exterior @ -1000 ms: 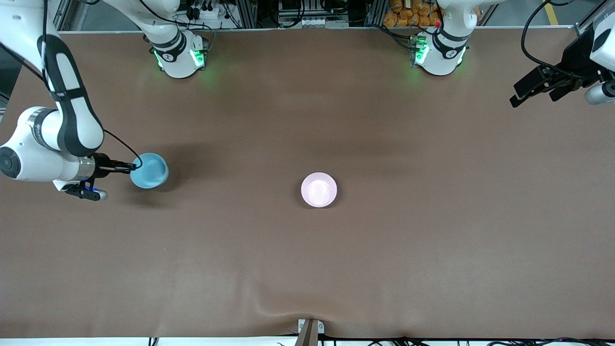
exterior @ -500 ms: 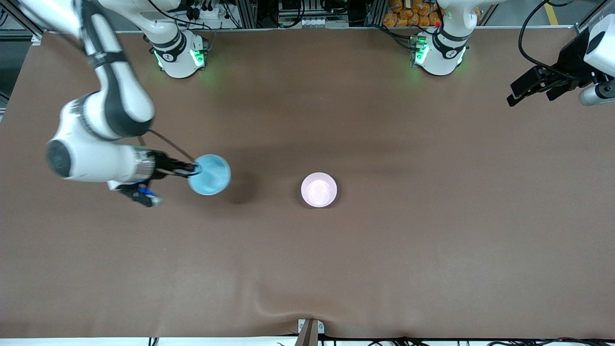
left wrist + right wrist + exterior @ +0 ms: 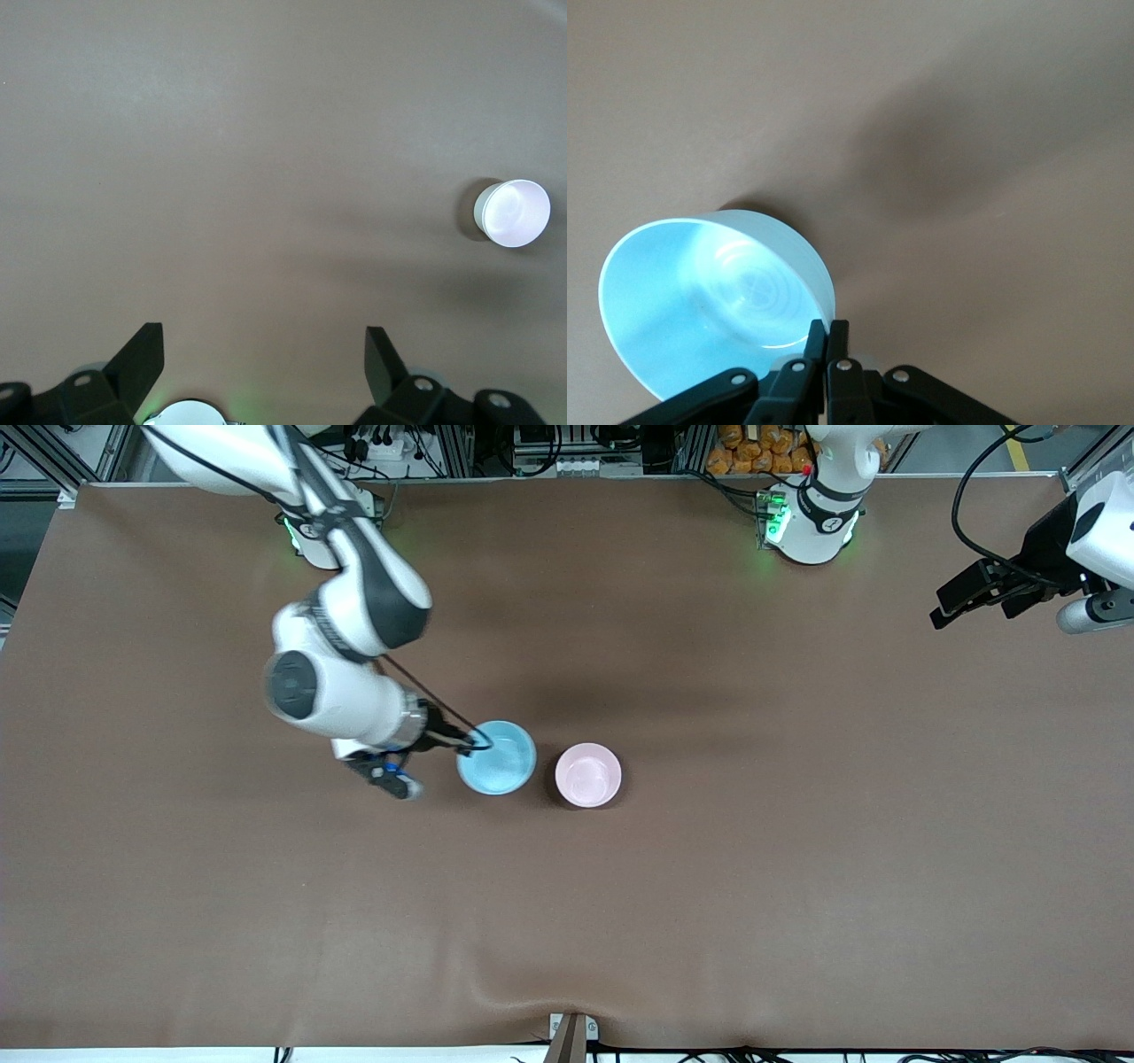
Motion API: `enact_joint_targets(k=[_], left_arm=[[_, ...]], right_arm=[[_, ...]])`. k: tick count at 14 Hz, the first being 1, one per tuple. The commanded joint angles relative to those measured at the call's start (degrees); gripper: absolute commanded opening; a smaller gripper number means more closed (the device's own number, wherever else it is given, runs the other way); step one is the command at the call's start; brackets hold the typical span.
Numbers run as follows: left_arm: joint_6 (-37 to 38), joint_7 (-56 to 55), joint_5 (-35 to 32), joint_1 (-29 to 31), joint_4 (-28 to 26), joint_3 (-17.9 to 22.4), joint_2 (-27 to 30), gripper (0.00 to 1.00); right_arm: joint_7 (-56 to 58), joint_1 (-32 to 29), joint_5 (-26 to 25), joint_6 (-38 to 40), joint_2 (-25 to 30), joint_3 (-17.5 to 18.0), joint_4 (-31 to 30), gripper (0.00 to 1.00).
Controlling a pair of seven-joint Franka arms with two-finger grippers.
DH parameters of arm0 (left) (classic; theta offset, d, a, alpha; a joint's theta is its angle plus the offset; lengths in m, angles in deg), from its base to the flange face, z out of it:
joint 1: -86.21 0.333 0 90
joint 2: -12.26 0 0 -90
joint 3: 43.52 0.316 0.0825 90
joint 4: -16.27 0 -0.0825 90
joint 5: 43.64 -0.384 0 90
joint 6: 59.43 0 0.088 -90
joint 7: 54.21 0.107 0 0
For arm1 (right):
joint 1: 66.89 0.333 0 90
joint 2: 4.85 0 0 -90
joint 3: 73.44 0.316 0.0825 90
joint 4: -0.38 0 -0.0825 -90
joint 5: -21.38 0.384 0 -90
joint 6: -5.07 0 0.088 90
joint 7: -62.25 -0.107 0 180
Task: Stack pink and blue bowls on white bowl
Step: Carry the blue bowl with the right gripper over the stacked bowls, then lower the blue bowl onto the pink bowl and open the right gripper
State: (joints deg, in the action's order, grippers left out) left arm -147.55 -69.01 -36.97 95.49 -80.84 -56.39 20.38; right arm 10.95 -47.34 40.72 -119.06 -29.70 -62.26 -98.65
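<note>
My right gripper should move the blue bowl's base toward the pink bowl's rim before it releases the blue bowl, which is hanging beside the pink bowl.
My right gripper [image 3: 474, 742] is shut on the rim of the light blue bowl [image 3: 498, 758]. It holds the bowl just beside the pink bowl [image 3: 588, 775], on the side toward the right arm's end. The right wrist view shows the fingers of that gripper [image 3: 828, 329] pinched on the blue bowl's [image 3: 700, 301] wall, with the bowl tilted. The pink bowl stands upright mid-table and appears pale in the left wrist view [image 3: 514, 212]. The white bowl is hidden. My left gripper [image 3: 974, 593] waits open and holds nothing, over the left arm's end of the table [image 3: 262, 332].
Brown cloth covers the table [image 3: 709, 912]. The arm bases [image 3: 811, 522] stand along the edge farthest from the front camera. A small bracket [image 3: 571, 1032] sits at the nearest edge.
The right arm has carried the blue bowl from the right arm's end of the table to just beside the pink bowl. The left arm has barely shifted.
</note>
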Motion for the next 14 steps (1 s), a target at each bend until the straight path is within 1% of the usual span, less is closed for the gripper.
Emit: enact_joint_targets(k=[1, 3, 4, 5, 7, 11, 14], left_arm=[[-1.43, 1.44, 0.19, 0.56, -0.89, -0.14, 0.4, 1.0], [-3.02, 1.44, 0.19, 0.65, -1.77, -0.14, 0.4, 1.0], [-3.28, 1.44, 0.19, 0.65, -1.95, -0.14, 0.4, 1.0], [-3.55, 1.44, 0.19, 0.65, -2.03, -0.14, 0.23, 1.0], [-3.81, 1.44, 0.19, 1.0, -2.12, -0.14, -0.3, 1.0], [-4.43, 1.44, 0.2, 1.0, -2.12, -0.14, -0.74, 1.0], [-4.43, 1.44, 0.19, 1.0, -2.48, -0.14, -0.65, 1.0]], right_arm=[[-7.21, 4.69, -0.17, -0.84, -4.93, -0.72, 6.11, 0.0], [-12.84, 7.34, -3.94, -0.85, -8.8, -0.72, 9.89, 0.0], [-15.13, 8.22, -6.22, -1.37, -10.73, -0.72, 10.87, 0.0], [-16.37, 9.18, -7.03, -3.63, -11.62, -0.72, 11.14, 0.0], [-16.56, 9.46, -7.21, -5.85, -12.76, -0.72, 11.14, 0.0], [-17.96, 10.68, -7.56, -6.2, -14.17, -0.81, 12.02, 0.0], [-19.27, 11.48, -7.74, -10.42, -16.1, -0.89, 12.02, 0.0]])
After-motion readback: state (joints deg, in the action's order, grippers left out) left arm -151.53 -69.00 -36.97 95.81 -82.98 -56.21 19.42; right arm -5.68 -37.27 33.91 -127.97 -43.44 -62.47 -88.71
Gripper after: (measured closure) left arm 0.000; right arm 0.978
